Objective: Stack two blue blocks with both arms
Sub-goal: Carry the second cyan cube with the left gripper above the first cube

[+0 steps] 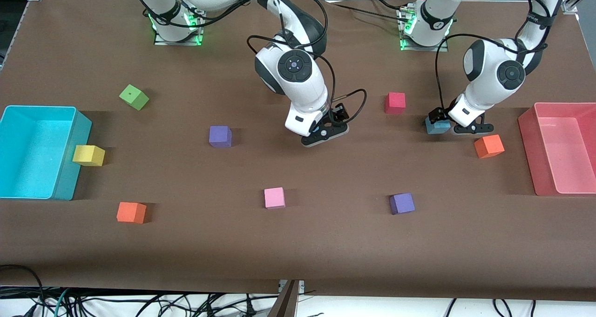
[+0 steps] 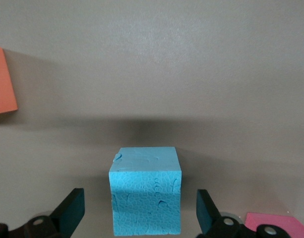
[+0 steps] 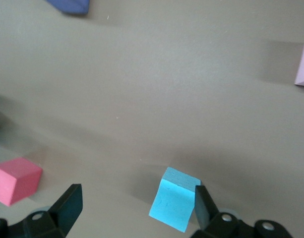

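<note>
I should stack the sky-blue block from the table on the other blue block. My left gripper should grab the sky-blue block by its two opposite sides next.
One sky-blue block (image 1: 437, 126) sits on the table toward the left arm's end. My left gripper (image 1: 441, 121) is down around it. In the left wrist view the block (image 2: 146, 191) stands upright between the open fingers (image 2: 72, 210), with a gap on each side of it. The other sky-blue block (image 3: 174, 198) lies on the table far below my right gripper (image 3: 136, 208). It looks tilted and touches neither finger (image 3: 204, 206). In the front view my right gripper (image 1: 324, 131) is high over the table's middle, and the block below it is hidden.
A red cube (image 1: 395, 103) and an orange cube (image 1: 489, 145) lie close to the left gripper, the orange one beside the pink bin (image 1: 542, 186). One purple cube (image 1: 220, 136) (image 1: 402, 203), a pink cube (image 1: 274, 198), and orange, yellow and green cubes lie toward the cyan bin (image 1: 65, 186), and the other purple cube toward the pink bin.
</note>
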Robot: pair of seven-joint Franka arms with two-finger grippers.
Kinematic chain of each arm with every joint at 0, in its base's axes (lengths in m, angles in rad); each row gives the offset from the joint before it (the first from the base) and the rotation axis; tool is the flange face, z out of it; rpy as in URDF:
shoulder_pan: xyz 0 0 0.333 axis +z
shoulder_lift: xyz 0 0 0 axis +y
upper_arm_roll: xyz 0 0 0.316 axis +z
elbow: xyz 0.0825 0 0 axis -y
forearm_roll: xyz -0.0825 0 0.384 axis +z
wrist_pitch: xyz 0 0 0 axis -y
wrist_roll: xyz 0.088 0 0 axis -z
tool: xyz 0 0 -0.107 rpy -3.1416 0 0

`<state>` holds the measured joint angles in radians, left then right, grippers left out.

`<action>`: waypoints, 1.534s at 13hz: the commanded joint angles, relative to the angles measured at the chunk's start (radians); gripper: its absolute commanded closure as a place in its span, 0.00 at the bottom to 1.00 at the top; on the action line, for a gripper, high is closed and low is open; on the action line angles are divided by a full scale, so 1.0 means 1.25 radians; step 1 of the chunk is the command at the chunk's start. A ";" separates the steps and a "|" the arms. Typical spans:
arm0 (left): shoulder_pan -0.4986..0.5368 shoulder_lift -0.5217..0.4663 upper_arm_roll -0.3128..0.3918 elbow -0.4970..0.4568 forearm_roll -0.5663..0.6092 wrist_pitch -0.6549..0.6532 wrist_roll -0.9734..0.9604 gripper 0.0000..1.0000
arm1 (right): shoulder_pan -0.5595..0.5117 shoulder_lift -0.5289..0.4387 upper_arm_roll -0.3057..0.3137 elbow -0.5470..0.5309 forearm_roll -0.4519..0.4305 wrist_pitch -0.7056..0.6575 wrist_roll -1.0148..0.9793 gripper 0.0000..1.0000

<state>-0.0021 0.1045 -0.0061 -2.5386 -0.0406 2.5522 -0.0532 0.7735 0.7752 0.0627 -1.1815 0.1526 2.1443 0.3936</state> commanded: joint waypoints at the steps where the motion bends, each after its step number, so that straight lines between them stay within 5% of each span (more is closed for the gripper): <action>1: -0.001 0.023 0.000 -0.007 -0.014 0.049 -0.004 0.02 | -0.076 -0.163 0.065 -0.283 0.063 0.130 -0.197 0.00; 5: -0.002 0.035 0.000 -0.007 -0.014 0.058 -0.004 0.20 | -0.143 -0.239 0.107 -0.426 0.154 0.141 -0.608 0.00; 9: -0.003 0.044 0.000 -0.007 -0.014 0.058 -0.004 0.66 | -0.149 -0.254 0.104 -0.516 0.365 0.192 -0.823 0.00; 11: -0.004 0.026 0.000 -0.005 -0.014 0.045 -0.004 0.97 | -0.173 -0.272 0.107 -0.578 0.399 0.243 -0.976 0.00; 14: -0.049 -0.088 -0.005 0.080 -0.014 -0.136 -0.037 1.00 | -0.214 -0.273 0.107 -0.636 0.522 0.268 -1.292 0.00; 17: -0.105 -0.097 -0.055 0.296 -0.061 -0.360 -0.098 1.00 | -0.217 -0.264 0.111 -0.667 0.724 0.319 -1.517 0.00; 20: -0.148 -0.076 -0.136 0.380 -0.067 -0.384 -0.226 1.00 | -0.222 -0.250 0.113 -0.681 0.849 0.324 -1.654 0.00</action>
<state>-0.1477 -0.0421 -0.1500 -2.1220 -0.1039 2.0913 -0.2609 0.5121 0.4782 0.1829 -1.9947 1.1369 2.5306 -1.5766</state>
